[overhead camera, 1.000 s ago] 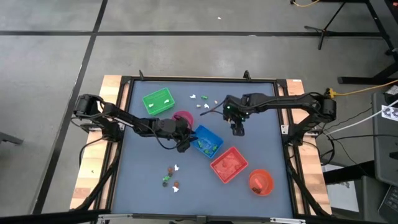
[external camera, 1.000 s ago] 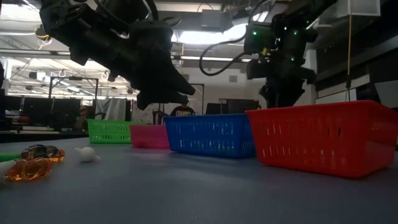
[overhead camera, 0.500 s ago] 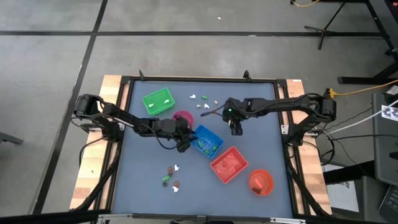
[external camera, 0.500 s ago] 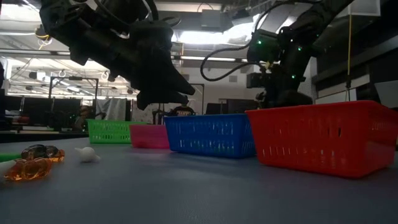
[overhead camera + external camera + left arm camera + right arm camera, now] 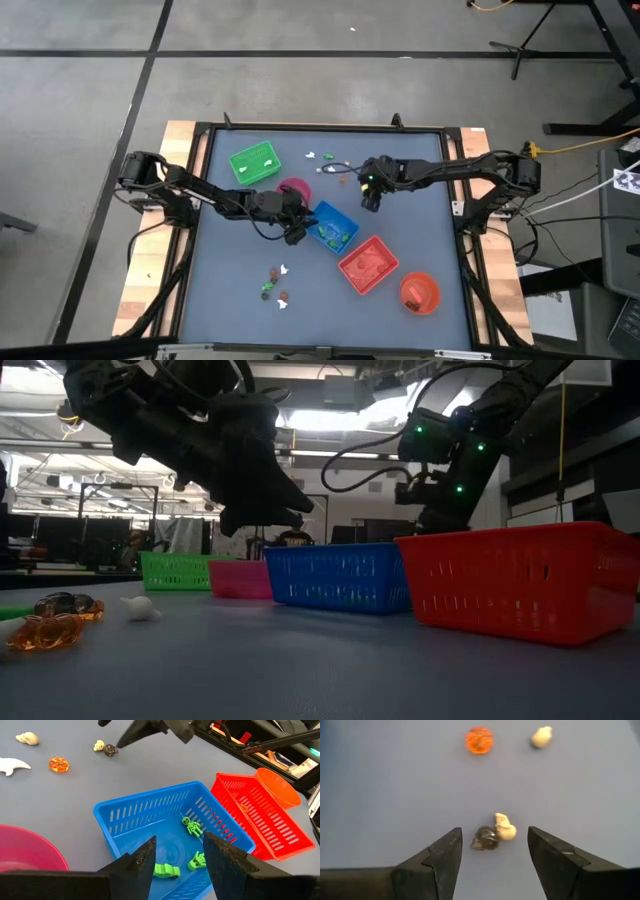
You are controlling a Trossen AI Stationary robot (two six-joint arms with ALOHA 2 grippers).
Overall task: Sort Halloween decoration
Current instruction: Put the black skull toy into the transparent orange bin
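Note:
The robot's right gripper should next grab the dark trinket by its rounded sides, to sort it into the orange bowl [image 5: 420,293].
Small Halloween trinkets lie on the grey table. In the right wrist view a dark trinket [image 5: 484,839] touches a cream one [image 5: 505,831], with an orange one [image 5: 479,740] and another cream one [image 5: 541,737] beyond. My right gripper [image 5: 493,832] hangs open above the dark and cream pair, its fingers on either side and clear of them; it sits right of the table's middle [image 5: 368,198]. My left gripper [image 5: 180,842] is open and empty over the blue tray [image 5: 150,815], which holds green trinkets [image 5: 192,826].
A green tray [image 5: 254,163] stands far left, a pink bowl [image 5: 293,188] beside the blue tray [image 5: 332,227], and a red tray [image 5: 367,265] and orange bowl [image 5: 419,292] toward the near right. More trinkets [image 5: 275,285] lie near the front. Open mat at far right.
My right gripper has tipped steeply downward and rolled. It has sunk and drawn a little toward the table's far edge, above the trinkets there. Its fingers stay apart. My left arm has kept still.

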